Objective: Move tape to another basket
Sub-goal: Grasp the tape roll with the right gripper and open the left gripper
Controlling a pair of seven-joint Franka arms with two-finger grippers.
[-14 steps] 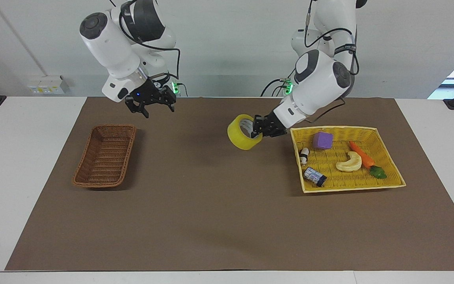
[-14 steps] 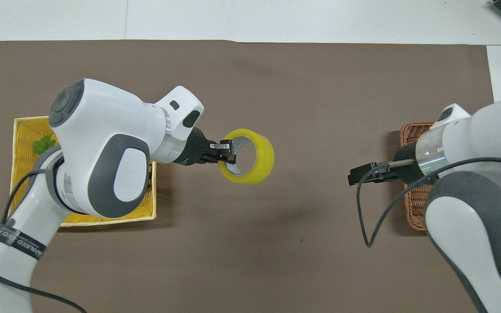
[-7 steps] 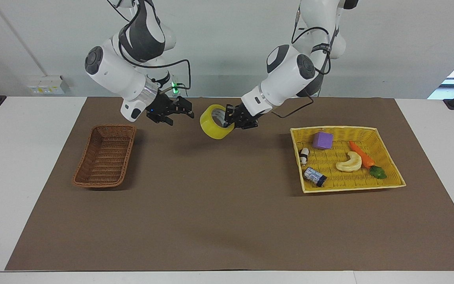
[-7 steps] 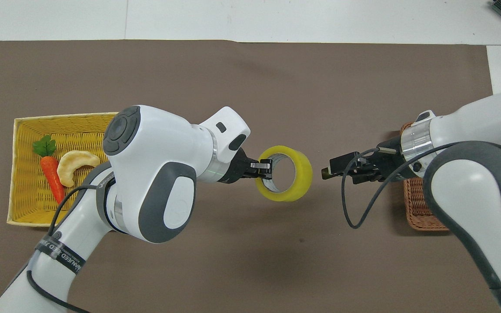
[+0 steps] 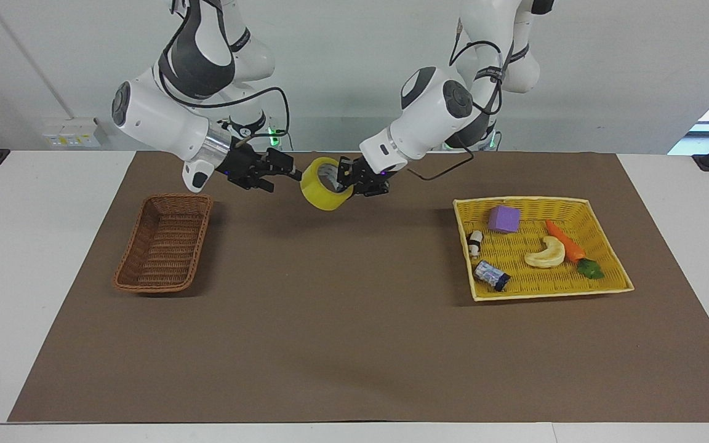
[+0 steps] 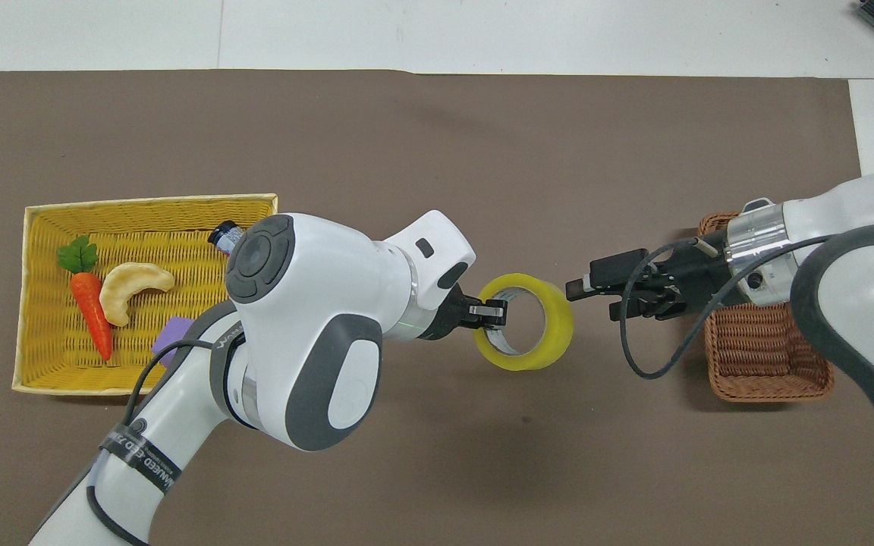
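My right gripper grabs the tape by the free side of its ring [image 6: 561, 320] next, since my left gripper already holds the opposite side of the ring.
The yellow tape [image 5: 324, 187] [image 6: 554, 327] hangs in the air over the mat's middle, near the robots' edge. My left gripper [image 5: 347, 178] [image 6: 492, 311] is shut on its wall, one finger inside the white core. My right gripper [image 5: 284, 178] [image 6: 592, 299] is open beside the roll toward the right arm's end, one fingertip right at the outer rim and nothing between its fingers. The dark brown wicker basket [image 5: 173, 199] [image 6: 771, 394] stands with nothing in it at the right arm's end, partly under the right arm in the overhead view.
The yellow woven basket [image 5: 520, 200] [image 6: 149, 201] at the left arm's end holds a purple cube [image 5: 504, 218], a carrot [image 5: 567, 241], a pale crescent slice [image 5: 546, 253] and two small bottles [image 5: 491, 275]. A brown mat covers the table.
My left gripper has carried the tape from beside the yellow basket to the mat's middle. The right gripper has swung from over the brown basket to meet the roll.
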